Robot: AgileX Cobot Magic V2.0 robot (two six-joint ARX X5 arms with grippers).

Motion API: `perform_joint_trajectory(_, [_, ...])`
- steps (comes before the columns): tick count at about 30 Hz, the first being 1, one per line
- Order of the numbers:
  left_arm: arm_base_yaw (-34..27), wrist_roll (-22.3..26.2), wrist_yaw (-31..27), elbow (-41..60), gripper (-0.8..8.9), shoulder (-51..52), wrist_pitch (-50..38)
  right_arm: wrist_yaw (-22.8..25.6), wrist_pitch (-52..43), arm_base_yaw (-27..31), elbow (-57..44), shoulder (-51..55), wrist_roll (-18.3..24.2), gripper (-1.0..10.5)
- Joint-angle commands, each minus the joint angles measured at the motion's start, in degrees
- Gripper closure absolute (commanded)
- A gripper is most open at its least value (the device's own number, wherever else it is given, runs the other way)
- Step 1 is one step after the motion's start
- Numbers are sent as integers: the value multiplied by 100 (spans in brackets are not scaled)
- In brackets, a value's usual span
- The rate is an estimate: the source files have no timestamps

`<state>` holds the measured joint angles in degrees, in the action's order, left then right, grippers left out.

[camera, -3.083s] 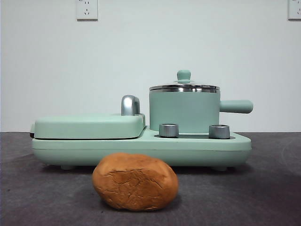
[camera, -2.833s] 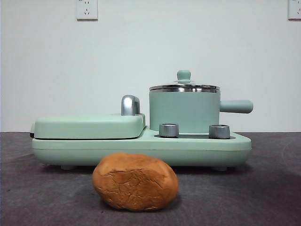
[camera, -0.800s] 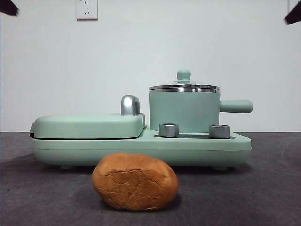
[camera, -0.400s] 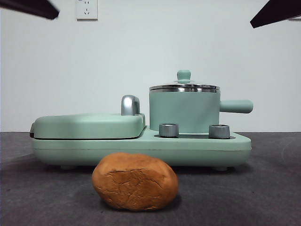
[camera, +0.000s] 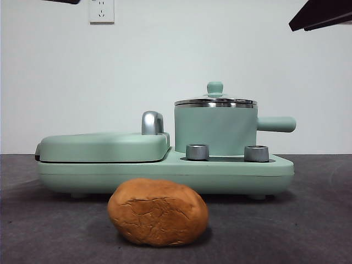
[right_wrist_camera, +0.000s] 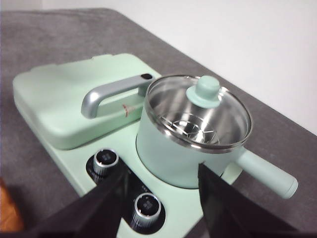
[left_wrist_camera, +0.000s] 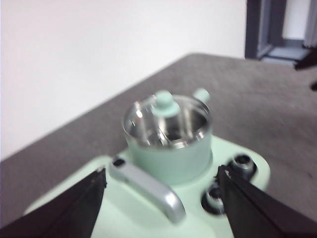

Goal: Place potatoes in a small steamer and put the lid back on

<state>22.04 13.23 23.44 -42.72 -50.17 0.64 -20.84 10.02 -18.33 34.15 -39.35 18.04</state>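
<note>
The glass lid's steel rim spreads too wide for the fingers, so my left gripper should next grab the glass lid's narrow mint-green knob (camera: 215, 88).
The orange-brown potato (camera: 158, 212) lies on the dark table in front of the mint-green cooker. An orange edge of it shows in the right wrist view (right_wrist_camera: 7, 213). The small steamer (camera: 215, 131) stands on the cooker's right half, with the glass lid (camera: 215, 101) sitting on it. My left gripper (left_wrist_camera: 162, 172) is open and empty, high above the grill plate's side, left of the steamer (left_wrist_camera: 168, 151). My right gripper (right_wrist_camera: 162, 171) is open and empty, high up to the front right of the steamer (right_wrist_camera: 166, 151). In the front view only dark arm tips (camera: 322, 14) show at the top corners.
The flat mint-green grill plate (camera: 104, 146) with a chrome handle (camera: 152, 122) takes up the cooker's left half. Two steel knobs (camera: 197, 152) stand in front of the steamer. The steamer's side handle (camera: 276, 124) points right. A white wall is behind.
Both arms have come into the front view at the top corners. The top-left tip has since drawn almost out of view. The potato, steamer and lid have not moved.
</note>
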Motion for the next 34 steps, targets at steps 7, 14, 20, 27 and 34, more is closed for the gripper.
perform_joint_trajectory(7, [509,-566,-140,-782,480,-1845,-1644,-13,-343,-20,101,-24,-264,721])
perform_joint_trajectory(14, [876,-564,-142,-1923,480,-3593,-1856,-11,-442,-20,101,-24,-264,721])
perform_joint_trajectory(20, [1099,-562,-138,-3067,480,-4861,-1847,-11,-442,-20,101,-24,-264,721])
perform_joint_trajectory(27, [1224,-514,-140,-4048,480,-5908,-1847,-11,-444,-20,101,-24,-264,721])
perform_joint_trajectory(34, [1239,-470,-352,-4315,480,-6452,-1864,-11,-442,-20,101,-24,-264,721])
